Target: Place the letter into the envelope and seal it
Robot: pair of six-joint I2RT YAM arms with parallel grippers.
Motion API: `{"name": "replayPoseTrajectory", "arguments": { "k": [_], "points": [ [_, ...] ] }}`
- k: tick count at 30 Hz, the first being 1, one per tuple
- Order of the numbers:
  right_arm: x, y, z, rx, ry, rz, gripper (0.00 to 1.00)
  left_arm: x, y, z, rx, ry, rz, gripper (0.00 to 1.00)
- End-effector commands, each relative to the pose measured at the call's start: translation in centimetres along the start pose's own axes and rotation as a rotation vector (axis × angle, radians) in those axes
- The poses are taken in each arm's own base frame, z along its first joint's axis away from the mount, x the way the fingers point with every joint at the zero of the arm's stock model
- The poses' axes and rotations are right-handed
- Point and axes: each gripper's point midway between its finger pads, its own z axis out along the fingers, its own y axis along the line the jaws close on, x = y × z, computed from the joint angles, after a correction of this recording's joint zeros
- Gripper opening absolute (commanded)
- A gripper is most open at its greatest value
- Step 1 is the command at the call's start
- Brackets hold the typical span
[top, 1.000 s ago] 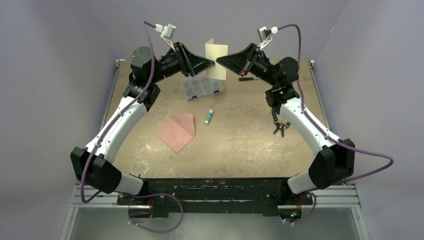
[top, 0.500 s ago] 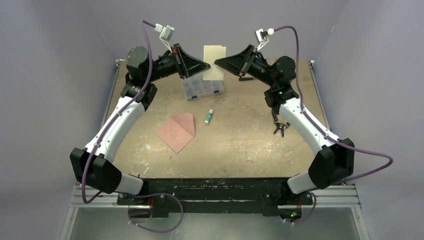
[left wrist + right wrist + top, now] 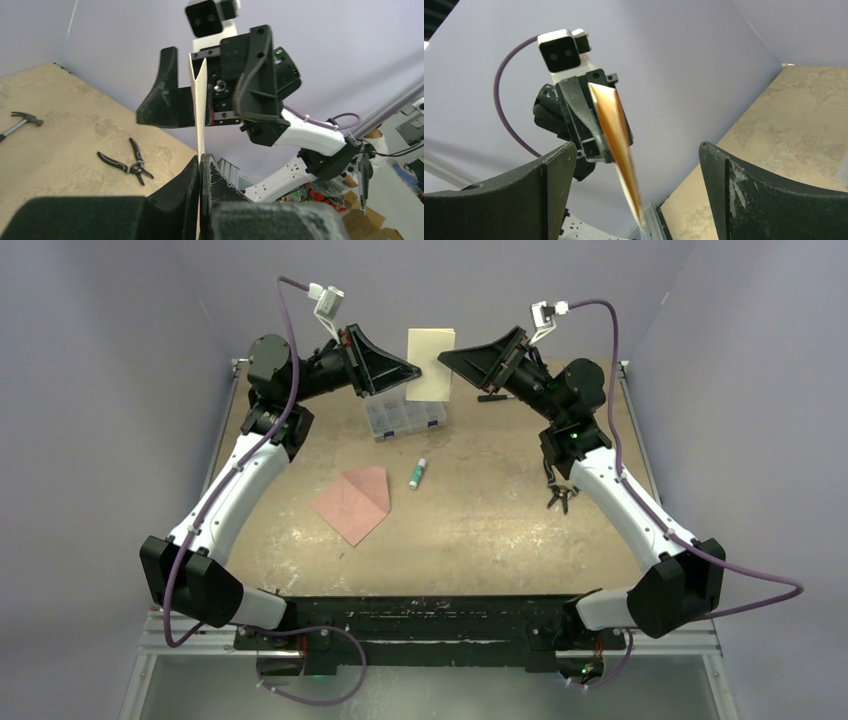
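Observation:
The letter's free edge is opposite my left gripper, and my right gripper should grab the letter there. The letter's other edge then stays free to go into the envelope (image 3: pixel 352 502).
The letter (image 3: pixel 431 364), a pale folded sheet, hangs upright in the air above the back of the table. My left gripper (image 3: pixel 416 370) is shut on its left edge; in the left wrist view the sheet (image 3: pixel 200 117) rises edge-on out of the shut jaws of the left gripper (image 3: pixel 201 161). My right gripper (image 3: pixel 442 359) is open just right of the sheet. In the right wrist view the orange edge of the letter (image 3: pixel 618 131) stands free between the spread fingers of the right gripper (image 3: pixel 636 148). The pink envelope (image 3: pixel 352 502) lies flat on the table with its flap open.
A clear compartment box (image 3: pixel 403 415) sits under the letter. A glue stick (image 3: pixel 417 473) lies right of the envelope. Pliers (image 3: pixel 560 495) lie under the right arm, and a hammer (image 3: pixel 22 120) lies at the back right.
The left gripper has shut on the letter. The right gripper has opened, let go of the sheet and drawn back a little to the right.

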Motion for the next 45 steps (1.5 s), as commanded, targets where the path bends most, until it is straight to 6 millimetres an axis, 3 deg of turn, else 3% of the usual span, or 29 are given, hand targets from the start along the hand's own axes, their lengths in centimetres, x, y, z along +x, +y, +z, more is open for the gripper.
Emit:
{"name": "replayPoseTrajectory", "arguments": {
  "k": [1,3,6,11,15,17,20,23,25,29,32,34,39,45],
  "points": [
    [0.3,1.8,0.2,-0.109,0.026,0.002,0.95,-1.7,-3.6,-0.4,0.106,-0.018,0.060,0.00],
    [0.4,3.1,-0.2,-0.170,0.029,-0.002,0.92,-1.8,-3.7,-0.4,0.112,-0.022,0.053,0.00],
    [0.8,4.4,-0.5,-0.238,0.058,-0.008,0.78,-1.7,-3.2,-0.3,0.100,-0.026,0.036,0.00],
    [0.8,4.9,-0.6,-0.257,0.069,-0.012,0.35,-1.7,-2.0,0.1,0.064,-0.036,0.005,0.00],
    [0.5,4.1,-0.2,-0.213,0.048,-0.004,0.05,-1.6,-1.0,0.1,0.023,-0.039,-0.001,0.00],
    [0.2,2.9,0.2,-0.149,0.036,0.002,0.00,-1.4,0.0,0.1,-0.030,-0.035,-0.003,0.15],
    [0.4,-0.9,0.7,0.026,0.040,0.011,0.00,-0.4,4.5,-0.6,-0.244,-0.013,-0.012,0.42],
    [0.9,-6.2,0.8,0.226,0.041,-0.026,0.00,2.0,11.4,-4.0,-0.589,0.032,-0.070,0.63],
    [1.4,-9.4,0.6,0.315,0.047,-0.077,0.00,4.3,15.6,-7.8,-0.850,0.068,-0.103,0.73],
    [5.4,-14.0,0.7,0.335,0.190,-0.133,0.00,9.7,20.8,-16.0,-1.293,0.151,-0.155,0.75],
    [9.0,-16.3,1.6,0.322,0.299,-0.180,0.00,13.9,22.1,-21.7,-1.561,0.198,-0.223,0.74],
    [11.8,-17.3,2.5,0.298,0.372,-0.199,0.00,16.1,22.4,-24.3,-1.652,0.195,-0.303,0.74],
    [17.6,-19.7,4.2,0.266,0.496,-0.197,0.00,21.5,23.0,-27.4,-1.728,0.228,-0.461,0.74],
    [20.6,-22.5,4.4,0.261,0.557,-0.184,0.00,26.8,24.0,-31.3,-1.882,0.178,-0.566,0.76]
  ]
}}
